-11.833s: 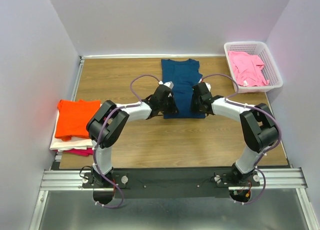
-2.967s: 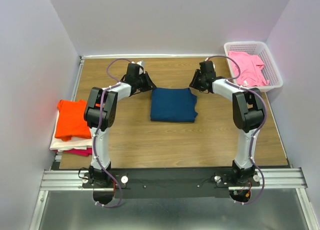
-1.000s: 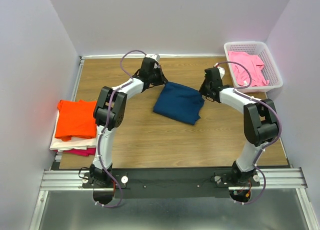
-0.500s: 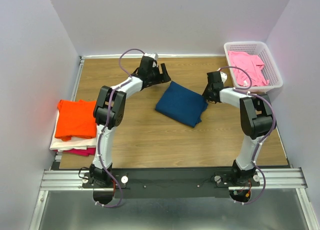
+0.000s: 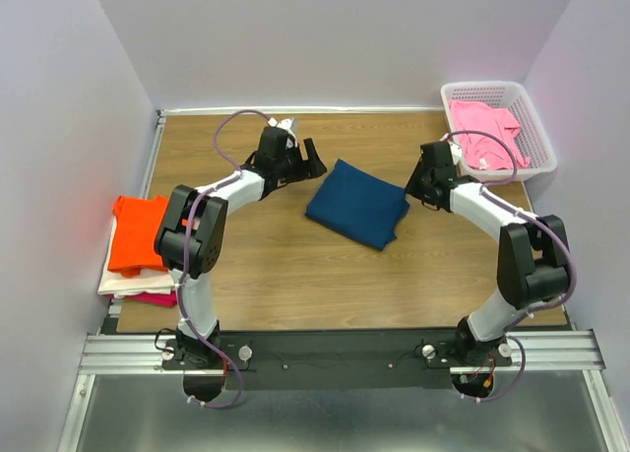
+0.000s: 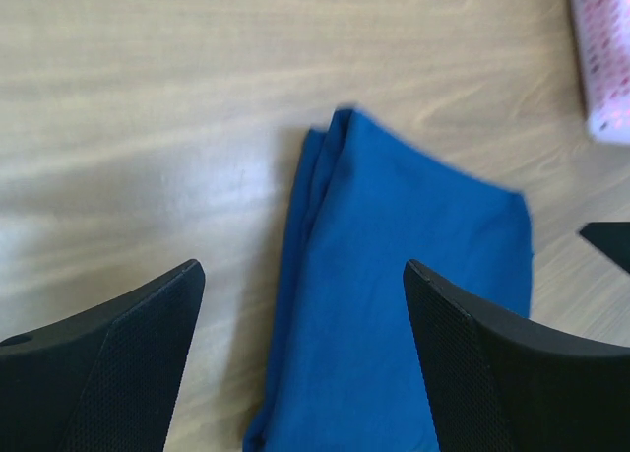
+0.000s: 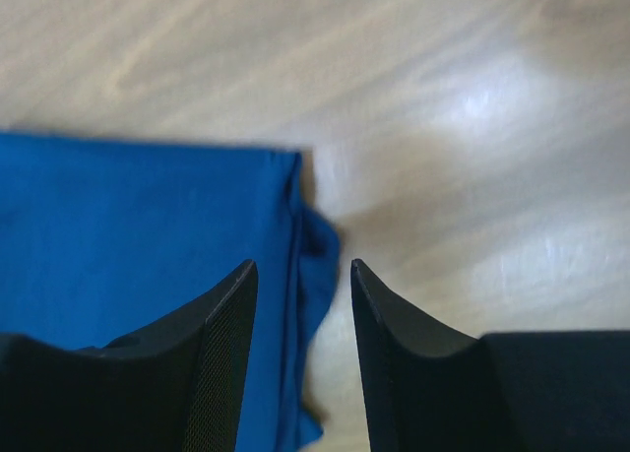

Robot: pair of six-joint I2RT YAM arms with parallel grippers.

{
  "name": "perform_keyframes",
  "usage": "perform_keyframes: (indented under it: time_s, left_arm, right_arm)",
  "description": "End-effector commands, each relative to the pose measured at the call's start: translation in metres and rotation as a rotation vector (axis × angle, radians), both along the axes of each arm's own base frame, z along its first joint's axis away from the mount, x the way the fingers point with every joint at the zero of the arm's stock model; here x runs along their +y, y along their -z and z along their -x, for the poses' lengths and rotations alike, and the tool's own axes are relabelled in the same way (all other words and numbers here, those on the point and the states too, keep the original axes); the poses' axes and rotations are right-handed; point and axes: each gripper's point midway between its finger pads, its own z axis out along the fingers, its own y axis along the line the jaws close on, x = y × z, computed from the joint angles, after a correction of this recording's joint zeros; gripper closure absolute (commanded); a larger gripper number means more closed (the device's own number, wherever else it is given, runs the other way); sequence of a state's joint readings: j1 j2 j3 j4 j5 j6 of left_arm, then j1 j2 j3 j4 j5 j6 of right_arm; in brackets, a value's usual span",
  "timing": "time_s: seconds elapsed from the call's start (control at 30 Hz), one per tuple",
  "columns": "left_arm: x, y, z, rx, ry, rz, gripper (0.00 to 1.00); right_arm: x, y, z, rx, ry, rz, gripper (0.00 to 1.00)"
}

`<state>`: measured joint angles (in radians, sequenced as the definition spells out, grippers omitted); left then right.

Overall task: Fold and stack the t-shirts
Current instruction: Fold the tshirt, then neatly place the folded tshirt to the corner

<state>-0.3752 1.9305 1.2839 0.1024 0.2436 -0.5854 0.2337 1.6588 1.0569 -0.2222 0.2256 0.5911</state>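
Observation:
The left gripper grabs the folded navy t-shirt [image 5: 357, 204] next at mid-edge on the side facing the stack, layers together, to stack it still folded on top.
A folded navy t-shirt [image 5: 357, 204] lies askew mid-table, touched by neither gripper. My left gripper [image 5: 310, 161] hovers just off its upper-left corner, jaws wide open and empty. In the left wrist view, that left gripper [image 6: 303, 267] frames the t-shirt [image 6: 394, 304] on the wood below. My right gripper [image 5: 418, 188] sits at the t-shirt's right corner. The right wrist view shows the right gripper [image 7: 303, 265] open above the cloth's edge [image 7: 138, 245], holding nothing. Orange [image 5: 138, 230], white [image 5: 120, 280] and magenta [image 5: 159, 297] t-shirts lie stacked at the left edge. A pink one [image 5: 482, 132] lies crumpled in the basket.
A white lattice basket [image 5: 497, 86] stands at the back right corner, and its rim [image 6: 600, 58] shows in the left wrist view. Grey walls close in the table on three sides. The arm bases sit on a rail along the near edge.
Both grippers have opened and let go of the navy t-shirt. The left one drew back to the left, the right one slightly to the right. The t-shirt lies still, turned askew.

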Motion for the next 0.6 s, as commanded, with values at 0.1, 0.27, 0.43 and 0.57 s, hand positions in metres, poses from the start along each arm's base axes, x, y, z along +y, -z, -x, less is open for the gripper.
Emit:
perform_keyframes:
  time_s: [0.1,0.27,0.43,0.57]
  left_arm:
    - [-0.014,0.025,0.019,0.025,0.094,-0.011,0.1]
    - [-0.03,0.036,0.028,0.044,0.15,-0.024,0.1]
    - [-0.036,0.049,0.03,0.07,0.162,-0.053,0.1]
    - [-0.036,0.059,0.032,0.089,0.155,-0.091,0.1]
  right_arm:
    - [0.025,0.022,0.045,0.092,-0.058,-0.009,0.5]
    - [0.031,0.038,0.051,0.13,-0.066,-0.004,0.5]
    - [0.029,0.054,0.056,0.163,-0.064,0.008,0.52]
    - [0.028,0.066,0.059,0.19,-0.069,0.022,0.65]
